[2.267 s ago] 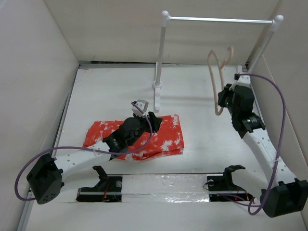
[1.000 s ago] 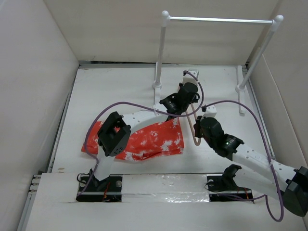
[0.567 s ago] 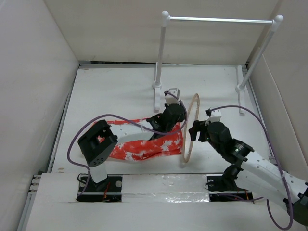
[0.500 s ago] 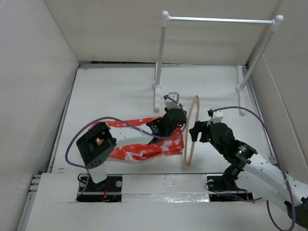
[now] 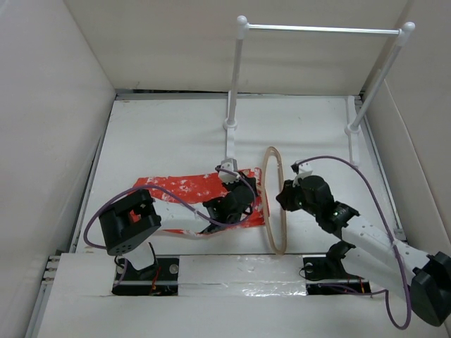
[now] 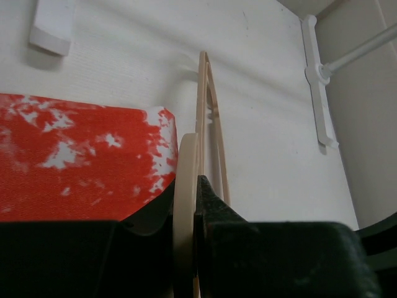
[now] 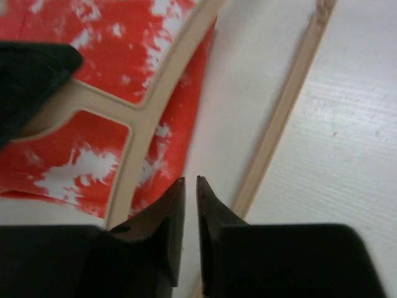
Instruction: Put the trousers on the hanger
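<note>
The trousers' edge (image 7: 184, 125) is beside the hanger, so the right gripper next needs to reach between the hanger's arm and bar (image 7: 282, 121), grab the trousers there and pull them through onto the hanger.
The red-orange trousers (image 5: 180, 196) lie folded flat on the table, left of centre. They also show in the left wrist view (image 6: 74, 155) and the right wrist view (image 7: 68, 155). The pale beige hanger (image 5: 273, 201) stands on edge just right of them. My left gripper (image 5: 243, 201) is shut on a curved part of the hanger (image 6: 185, 186) above the trousers' right edge. My right gripper (image 5: 285, 196) is on the hanger's right side. Its fingertips (image 7: 180, 189) are slightly apart with nothing between them, pointing between the hanger's arm (image 7: 149, 105) and its bar (image 7: 282, 121).
The white rail (image 5: 320, 29) with two posts stands at the back. One post foot (image 5: 229, 141) is just behind the trousers, the other (image 5: 352, 137) at the back right. White walls close in on three sides.
My left gripper has moved left and toward the front, over the trousers, and now grips the hanger. The hanger has shifted slightly left. My right gripper's jaws no longer hold it.
</note>
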